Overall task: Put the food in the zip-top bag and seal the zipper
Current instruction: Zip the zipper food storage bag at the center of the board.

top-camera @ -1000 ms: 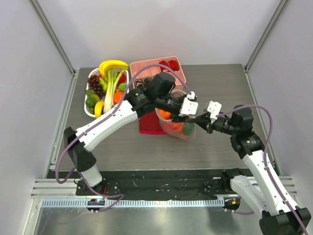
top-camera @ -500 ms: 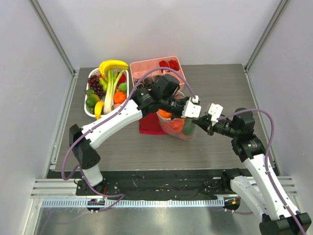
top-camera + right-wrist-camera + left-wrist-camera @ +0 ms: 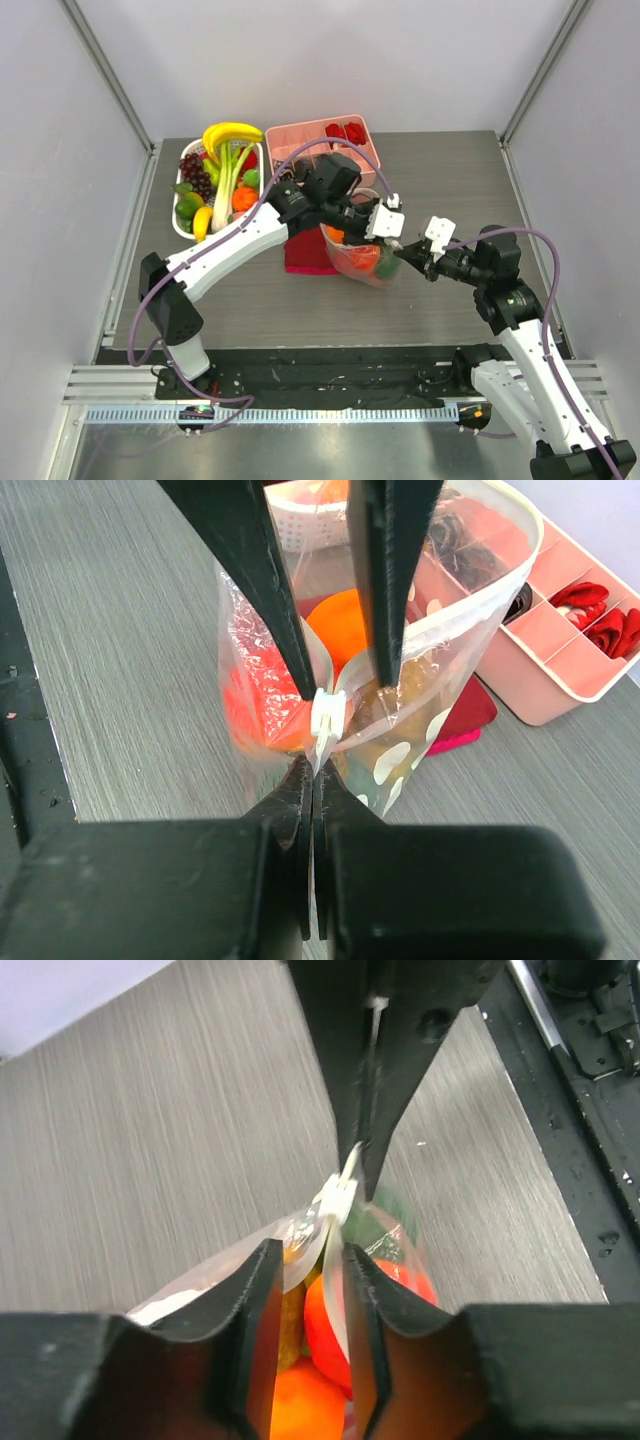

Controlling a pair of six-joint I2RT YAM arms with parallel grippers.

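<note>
My left gripper grabs the white tab at the zipper's end (image 3: 396,244) (image 3: 338,1198) next, beside the bag's corner my right gripper holds, to seal the zipper.
The zip-top bag (image 3: 362,258) stands upright on the table with its mouth up. It holds the food: an orange fruit (image 3: 305,1400), a red one (image 3: 335,1325) and a green one (image 3: 392,1228). My right gripper (image 3: 317,772) is shut on the bag's corner, just below a white tab (image 3: 328,718) at the end of the zipper. My left gripper (image 3: 305,1260) straddles the bag's top edge from above. Its fingers (image 3: 258,1300) stand a narrow gap apart, and the film hangs loose between them. In the top view the left gripper (image 3: 387,222) and the right gripper (image 3: 408,254) meet over the bag's right side.
A dark red cloth (image 3: 303,260) lies under and left of the bag. Behind it stands a pink divided tray (image 3: 300,138). A white basket (image 3: 180,228) of toy fruit sits at the back left. The black mounting rail (image 3: 330,380) runs along the near edge.
The left fingers came down over the bag's top edge and drew closer together, sliding slightly along it. The right gripper kept hold of the corner and shifted slightly right and nearer.
</note>
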